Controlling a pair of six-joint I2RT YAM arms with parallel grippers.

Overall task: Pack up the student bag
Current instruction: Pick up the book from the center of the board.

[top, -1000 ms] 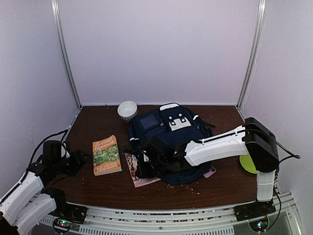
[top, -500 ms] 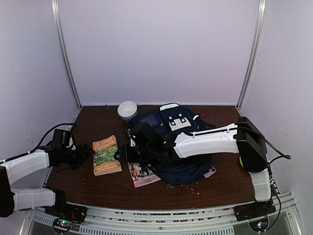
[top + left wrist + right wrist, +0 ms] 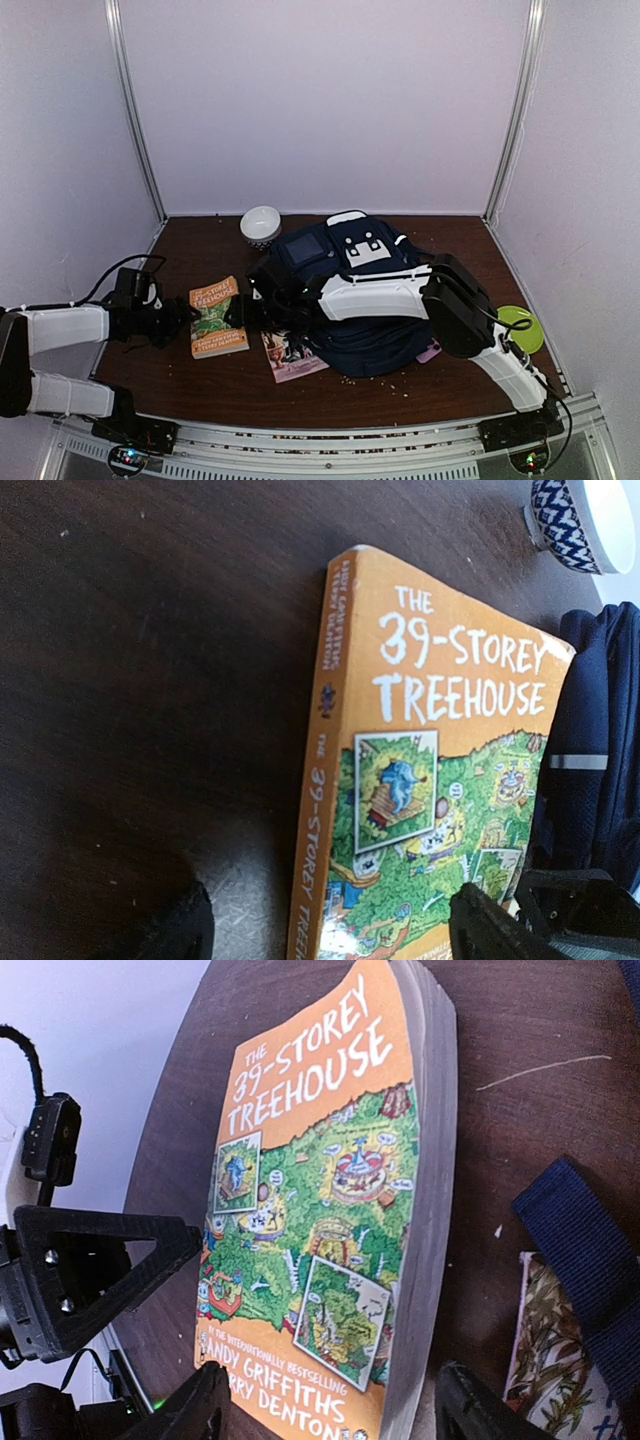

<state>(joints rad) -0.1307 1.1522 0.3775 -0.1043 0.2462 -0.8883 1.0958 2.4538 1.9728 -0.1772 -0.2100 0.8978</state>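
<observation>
The fingers of the robot's right gripper stop above the book (image 3: 238, 321) (image 3: 400, 1380) and would miss it if they closed now, so the right gripper needs to move down before it closes on the book.
The student bag (image 3: 360, 290), navy with white buckle patches, lies flat at mid-table; its dark edge (image 3: 595, 750) and a blue strap (image 3: 590, 1260) show in the wrist views. An orange and green paperback (image 3: 218, 316) lies to its left. My left gripper (image 3: 180, 320) is at the book's left edge, open (image 3: 335, 935), with one finger on the table beside the spine and the other over the cover (image 3: 430, 780). From the bag side my right gripper (image 3: 240, 312) reaches to the book, open (image 3: 335, 1415), its fingers on either side of the book's near end (image 3: 320, 1210).
A thin pink booklet (image 3: 293, 355) lies half under the bag's front corner (image 3: 555, 1360). A white and blue patterned bowl (image 3: 261, 225) stands at the back (image 3: 580, 520). A green plate (image 3: 520, 328) sits at the right edge. Crumbs dot the dark wooden table (image 3: 180, 260).
My right arm swung left from the bag to the paperback and its jaws opened. My left arm moved a little closer to the book's left edge.
</observation>
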